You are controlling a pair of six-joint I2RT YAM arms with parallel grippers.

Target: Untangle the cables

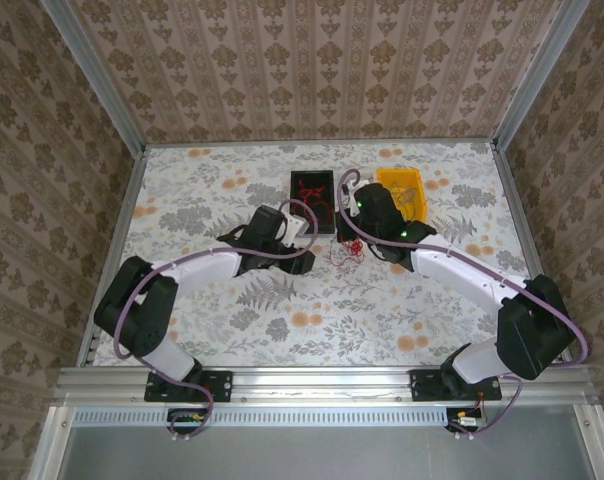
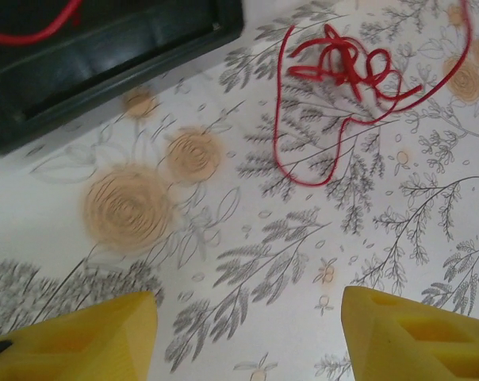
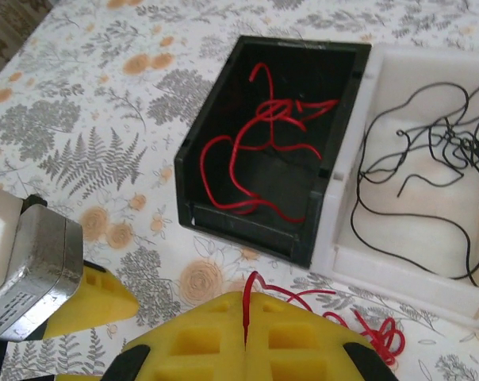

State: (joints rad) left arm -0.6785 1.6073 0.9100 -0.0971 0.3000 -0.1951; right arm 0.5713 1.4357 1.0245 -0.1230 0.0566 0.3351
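Note:
Next, my left gripper grips the red cable near its loose end [image 1: 332, 246] [image 2: 283, 51], opposite my right gripper's piece of cable, to pull the tangle apart.
A tangle of thin red cables [image 1: 347, 250] [image 2: 342, 67] [image 3: 374, 329] lies on the flowered table just in front of the white bin. My right gripper [image 3: 246, 298] [image 1: 354, 235] is shut on one red strand of it, and that strand rises from between the yellow fingertips. To the left of the tangle hangs my left gripper [image 2: 251, 341] [image 1: 300, 235], open above bare tablecloth with nothing between its yellow fingers [image 2: 89, 341]. More red cables [image 3: 259, 151] lie inside the black bin [image 3: 247, 230]. Black cables [image 3: 430, 159] lie in a white bin [image 3: 382, 274].
A yellow bin [image 1: 402, 188] stands at the back, right of the right gripper. The black bin's corner [image 2: 105, 55] is close to the left gripper, up and to the left in its view. Open tablecloth stretches across the front of the table.

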